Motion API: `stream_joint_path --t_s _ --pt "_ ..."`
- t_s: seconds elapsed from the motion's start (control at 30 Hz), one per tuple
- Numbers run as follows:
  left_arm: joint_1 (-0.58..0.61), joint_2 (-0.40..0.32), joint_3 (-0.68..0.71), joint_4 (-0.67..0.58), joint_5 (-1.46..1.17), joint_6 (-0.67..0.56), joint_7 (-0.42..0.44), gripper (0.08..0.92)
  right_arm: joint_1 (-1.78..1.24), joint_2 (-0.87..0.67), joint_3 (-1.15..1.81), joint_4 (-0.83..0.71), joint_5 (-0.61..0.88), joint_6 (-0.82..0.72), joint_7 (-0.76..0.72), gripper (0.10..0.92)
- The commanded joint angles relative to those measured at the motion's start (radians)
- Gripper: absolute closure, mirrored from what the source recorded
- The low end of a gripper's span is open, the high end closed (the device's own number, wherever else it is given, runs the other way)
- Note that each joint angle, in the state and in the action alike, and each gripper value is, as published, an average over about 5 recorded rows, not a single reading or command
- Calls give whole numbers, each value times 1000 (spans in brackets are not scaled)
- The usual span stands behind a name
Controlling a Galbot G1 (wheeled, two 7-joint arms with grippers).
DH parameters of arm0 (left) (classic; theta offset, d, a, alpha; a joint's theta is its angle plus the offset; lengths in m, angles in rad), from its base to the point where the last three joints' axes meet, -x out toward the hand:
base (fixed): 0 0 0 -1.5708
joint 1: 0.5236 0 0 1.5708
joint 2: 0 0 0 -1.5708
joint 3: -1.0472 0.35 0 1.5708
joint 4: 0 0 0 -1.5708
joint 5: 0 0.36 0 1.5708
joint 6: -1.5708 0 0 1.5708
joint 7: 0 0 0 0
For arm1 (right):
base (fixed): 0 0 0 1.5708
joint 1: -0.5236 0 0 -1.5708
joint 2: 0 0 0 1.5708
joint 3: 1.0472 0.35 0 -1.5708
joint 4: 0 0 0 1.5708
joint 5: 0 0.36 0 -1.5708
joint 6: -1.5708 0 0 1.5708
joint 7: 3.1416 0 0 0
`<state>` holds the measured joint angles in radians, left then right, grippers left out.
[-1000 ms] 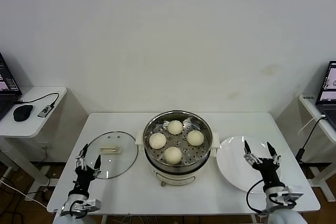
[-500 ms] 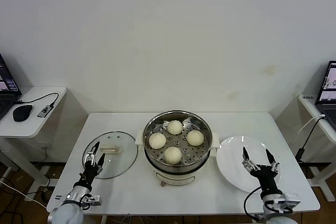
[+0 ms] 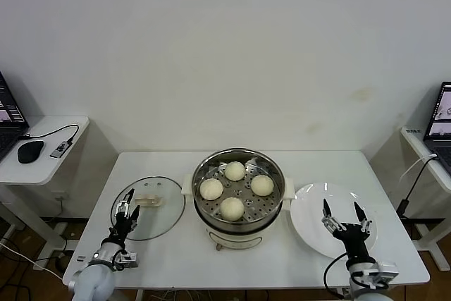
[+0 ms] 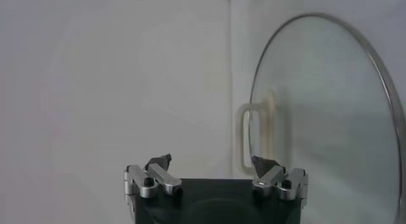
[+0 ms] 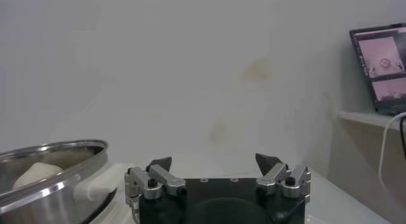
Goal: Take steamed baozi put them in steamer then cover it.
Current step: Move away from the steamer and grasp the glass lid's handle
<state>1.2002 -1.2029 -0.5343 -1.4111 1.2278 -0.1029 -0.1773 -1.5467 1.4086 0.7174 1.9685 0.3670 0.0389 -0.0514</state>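
I should next grab the lid by its narrow upright handle (image 3: pixel 148 201) with my left gripper to cover the steamer, because the glass disc (image 3: pixel 161 224) is wider than the open fingertips.
The steamer (image 3: pixel 239 211) stands mid-table, a shiny steel pot with a perforated tray. Several cream-white baozi lie in it, one at the back (image 3: pixel 235 171) and one at the front (image 3: pixel 232 208). Its glass lid (image 3: pixel 158 218) lies flat to the left, handle (image 3: pixel 149 202) upward. My left gripper (image 3: pixel 125 206) is open over the lid's near left edge, holding nothing. In the left wrist view the lid (image 4: pixel 323 117) and its handle (image 4: pixel 250 136) lie just ahead of that gripper (image 4: pixel 211 162). My right gripper (image 3: pixel 340 209) hangs open and empty over the white plate (image 3: pixel 310 206). In the right wrist view the right gripper (image 5: pixel 214 160) has the steamer (image 5: pixel 57 171) off to one side.
The bare white plate lies right of the steamer near the table's front right corner. A side table at the left carries a mouse (image 3: pixel 30 151) and a cable. A laptop (image 3: pixel 442 121) stands on another side table at the right.
My left gripper has moved in from the table's front left edge to the lid's rim. My right gripper has drawn slightly back toward the table's front edge.
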Motion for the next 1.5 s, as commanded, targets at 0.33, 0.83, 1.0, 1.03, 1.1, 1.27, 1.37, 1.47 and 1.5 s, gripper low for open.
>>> stream_joint_path --t_s 0.33,0.83,1.0,1.03,1.1,1.27,1.37,1.47,1.5 --pt "-86 -37 13 68 -13 63 10 177 0 8 -8 3 -5 -2 3 203" --pt "-158 -53 29 139 -23 92 19 177 -2 17 -18 9 -8 -4 3 203" --pt "-178 -59 30 168 -30 91 9 177 -6 15 -16 20 -5 -10 3 203" --pt "-182 -61 29 174 -31 91 4 177 -7 15 -14 21 -5 -10 3 203" --pt "-186 -64 30 181 -36 90 -5 177 -11 15 -12 25 -4 -11 3 203" --pt "-187 -64 33 188 -46 87 -14 179 -19 14 -6 28 -4 -10 3 203" --pt "-191 -63 34 196 -47 85 -15 197 -19 14 -6 27 -5 -11 3 203" --pt "-194 -65 37 204 -48 83 -17 260 -18 17 -8 28 -7 -12 3 203" --pt "-195 -66 37 206 -47 83 -18 285 -17 18 -9 28 -8 -12 2 203"
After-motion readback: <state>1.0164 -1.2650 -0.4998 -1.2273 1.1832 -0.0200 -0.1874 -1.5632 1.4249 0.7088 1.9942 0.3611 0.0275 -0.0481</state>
